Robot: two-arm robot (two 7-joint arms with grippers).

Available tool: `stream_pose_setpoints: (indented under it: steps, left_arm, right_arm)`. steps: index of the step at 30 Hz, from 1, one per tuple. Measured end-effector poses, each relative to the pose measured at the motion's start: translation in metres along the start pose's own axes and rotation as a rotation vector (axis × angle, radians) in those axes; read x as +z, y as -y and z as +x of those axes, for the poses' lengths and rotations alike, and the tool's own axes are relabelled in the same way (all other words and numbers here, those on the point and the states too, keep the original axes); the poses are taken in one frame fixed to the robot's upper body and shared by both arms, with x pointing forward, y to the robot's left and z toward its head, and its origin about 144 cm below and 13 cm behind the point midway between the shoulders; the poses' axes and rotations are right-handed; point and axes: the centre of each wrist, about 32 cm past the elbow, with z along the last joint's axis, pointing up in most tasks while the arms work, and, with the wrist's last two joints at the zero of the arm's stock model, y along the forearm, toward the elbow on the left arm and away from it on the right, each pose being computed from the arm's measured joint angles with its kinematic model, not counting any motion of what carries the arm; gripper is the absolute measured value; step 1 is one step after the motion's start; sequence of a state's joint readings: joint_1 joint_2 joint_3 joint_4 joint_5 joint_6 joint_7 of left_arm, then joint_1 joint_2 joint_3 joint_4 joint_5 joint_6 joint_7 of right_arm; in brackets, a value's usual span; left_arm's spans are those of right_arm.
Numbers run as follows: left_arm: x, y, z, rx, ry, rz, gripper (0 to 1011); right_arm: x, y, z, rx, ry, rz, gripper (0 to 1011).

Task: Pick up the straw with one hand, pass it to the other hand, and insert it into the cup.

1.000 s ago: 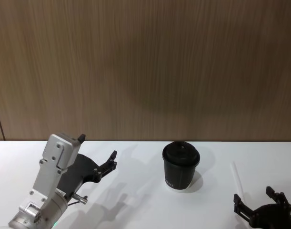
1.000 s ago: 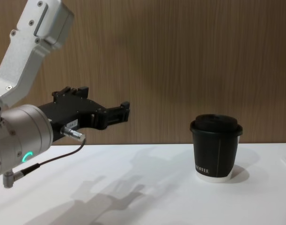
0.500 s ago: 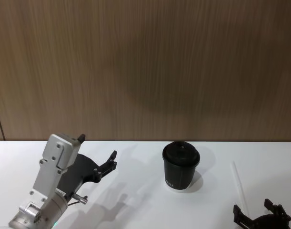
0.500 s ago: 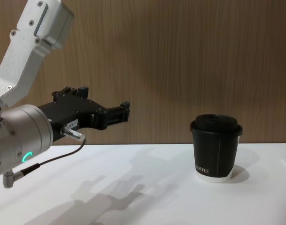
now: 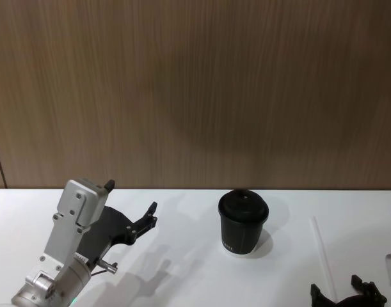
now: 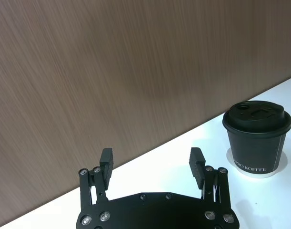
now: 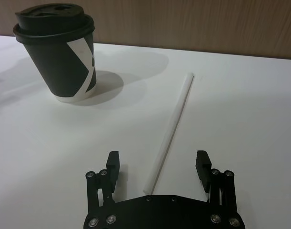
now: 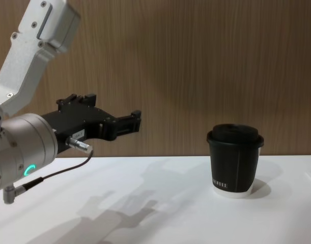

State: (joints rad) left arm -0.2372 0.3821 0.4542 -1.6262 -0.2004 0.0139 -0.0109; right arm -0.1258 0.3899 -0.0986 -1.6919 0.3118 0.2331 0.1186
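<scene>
The robot has to hand the straw across for the cup (image 5: 244, 224), so its right gripper next needs to grab the white straw by its lower end (image 5: 331, 291).
The white straw (image 5: 320, 249) lies flat on the white table (image 5: 182, 268), to the right of the cup (image 5: 244, 224), a black paper cup with a domed lid standing upright. My right gripper (image 5: 337, 293) hovers low at the table's near right edge. It is open, and in the right wrist view the straw's (image 7: 174, 119) near end lies between the fingers of this gripper (image 7: 157, 157) without being touched. My left gripper (image 5: 131, 196) is held above the table at the left, open and empty, pointing toward the back wall, left of the cup (image 6: 257, 138).
A brown wood-panel wall (image 5: 195, 89) closes off the far edge of the table. The left arm's silver body (image 8: 23, 147) with its green ring fills the near left in the chest view, and the cup (image 8: 235, 160) stands right of centre.
My right gripper has moved lower, toward the table. The left arm, cup and straw have not moved.
</scene>
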Motion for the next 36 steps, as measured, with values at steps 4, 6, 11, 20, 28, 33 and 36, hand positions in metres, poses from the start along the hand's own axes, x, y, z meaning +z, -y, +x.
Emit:
stream_pose_setpoints:
  steps: [4,6,11,20,28,33,36]
  left_arm:
    - [0.0000,0.0000,0.0000,0.000,0.000,0.000,1003]
    - [0.0000,0.0000,0.0000,0.000,0.000,0.000,1003]
    - [0.0000,0.0000,0.0000,0.000,0.000,0.000,1003]
    - [0.0000,0.0000,0.0000,0.000,0.000,0.000,1003]
    - [0.0000,0.0000,0.0000,0.000,0.000,0.000,1003]
    - [0.0000,0.0000,0.0000,0.000,0.000,0.000,1003]
    - [0.0000,0.0000,0.0000,0.000,0.000,0.000,1003]
  right_arm:
    - [-0.0015,-0.0014,0.0003,0.002,0.000,-0.008,1001]
    - [-0.0019,-0.0019,0.0003,0.002,-0.001,-0.009,1001]
    - [-0.0026,-0.0038,0.0001,0.004,-0.008,-0.016,1001]
    - [-0.0029,-0.0065,0.0001,0.008,-0.022,-0.022,926]
    - [-0.0034,-0.0074,0.0001,0.010,-0.029,-0.027,708]
    - [-0.0038,-0.0078,-0.0001,0.012,-0.032,-0.029,524]
    - [-0.0040,-0.0080,-0.0001,0.012,-0.034,-0.031,420]
